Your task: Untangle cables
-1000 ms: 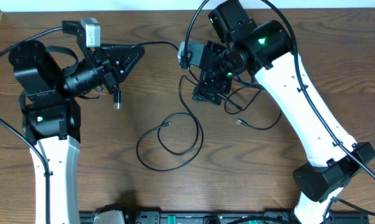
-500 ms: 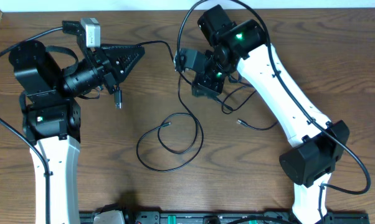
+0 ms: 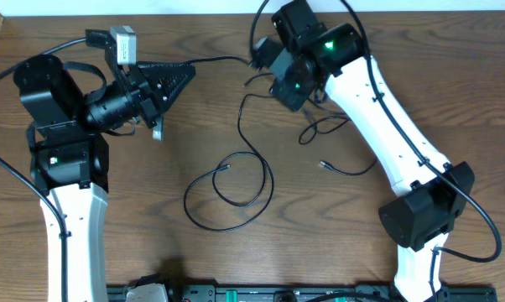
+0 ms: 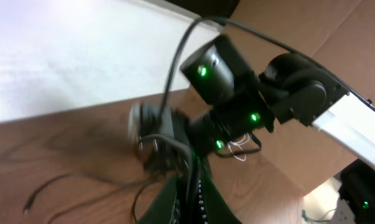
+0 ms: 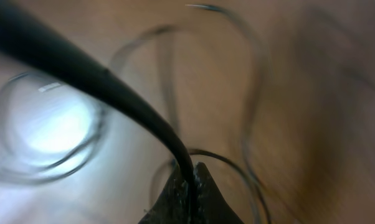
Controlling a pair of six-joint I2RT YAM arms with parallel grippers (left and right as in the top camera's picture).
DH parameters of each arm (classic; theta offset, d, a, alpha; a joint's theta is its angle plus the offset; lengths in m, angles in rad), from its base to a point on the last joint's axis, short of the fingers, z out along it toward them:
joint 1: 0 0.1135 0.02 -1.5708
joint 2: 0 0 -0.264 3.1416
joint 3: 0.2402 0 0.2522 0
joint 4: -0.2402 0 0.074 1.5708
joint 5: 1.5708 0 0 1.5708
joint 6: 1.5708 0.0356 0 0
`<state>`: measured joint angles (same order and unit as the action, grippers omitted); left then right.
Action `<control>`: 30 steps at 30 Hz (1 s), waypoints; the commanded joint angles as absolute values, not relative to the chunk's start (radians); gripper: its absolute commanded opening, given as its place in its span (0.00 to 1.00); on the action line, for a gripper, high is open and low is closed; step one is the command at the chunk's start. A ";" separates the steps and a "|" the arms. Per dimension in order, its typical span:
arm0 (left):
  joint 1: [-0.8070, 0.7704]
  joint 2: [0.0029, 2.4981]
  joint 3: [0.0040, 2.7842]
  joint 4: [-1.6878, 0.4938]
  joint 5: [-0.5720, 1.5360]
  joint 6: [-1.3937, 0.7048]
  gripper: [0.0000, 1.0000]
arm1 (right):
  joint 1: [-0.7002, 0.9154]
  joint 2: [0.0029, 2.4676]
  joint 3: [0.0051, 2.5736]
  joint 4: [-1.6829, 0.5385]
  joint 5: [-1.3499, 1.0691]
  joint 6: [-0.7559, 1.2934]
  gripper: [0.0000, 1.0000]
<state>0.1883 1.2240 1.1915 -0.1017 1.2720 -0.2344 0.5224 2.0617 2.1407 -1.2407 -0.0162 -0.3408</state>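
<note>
The black cable (image 3: 219,59) reaches from the robot's left fingers into the right gripper's closed fingers, so the left gripper will let go of the black cable.
In the overhead view a thin black cable (image 3: 257,197) lies in a loose loop mid-table, one plug end (image 3: 227,166) inside the loop. A second thin cable (image 3: 353,172) curls right of it, ending in a plug (image 3: 324,165). My left gripper (image 3: 188,69) is shut on a black cable (image 3: 219,59) that stretches right toward my right gripper (image 3: 284,91); a plug (image 3: 158,130) dangles below the left gripper. In the right wrist view my right gripper (image 5: 192,177) is shut on a black cable (image 5: 113,87). My left gripper (image 4: 190,186) shows the cord pinched between its fingers.
The table's far edge meets a white wall (image 3: 194,7) just behind both grippers. The right arm's white links (image 3: 387,126) cross the right half of the table. A black rig (image 3: 236,294) runs along the front edge. Blurred thin cords (image 5: 250,93) lie below the right gripper.
My right gripper has shut on a cable and moved toward the far edge and down. The left arm has stayed put.
</note>
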 commanded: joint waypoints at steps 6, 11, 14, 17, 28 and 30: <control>0.193 1.222 1.199 -0.247 1.235 -0.217 0.89 | 0.445 1.971 2.146 -1.183 0.121 -0.120 0.01; 0.191 1.243 1.199 -0.458 1.073 -0.104 0.96 | 0.448 1.886 2.146 -1.137 0.102 -0.120 0.01; 0.184 1.259 1.198 -0.539 1.024 -0.028 0.96 | 0.447 1.834 2.146 -1.102 0.113 -0.120 0.01; 0.169 1.277 1.198 -0.583 1.002 0.025 0.96 | 0.447 1.776 2.146 -1.061 0.120 -0.119 0.01; 0.010 1.388 1.198 -0.601 0.981 0.123 0.96 | 0.446 1.567 2.146 -0.849 -0.010 -0.139 0.01; -0.025 1.413 1.198 -0.601 0.977 0.140 0.95 | 0.443 1.542 2.146 -0.809 -0.006 -0.149 0.01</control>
<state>0.0128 1.3846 1.1923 -0.6010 0.9936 0.0860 0.4450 1.5845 2.1399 -0.8391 0.0151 -0.1368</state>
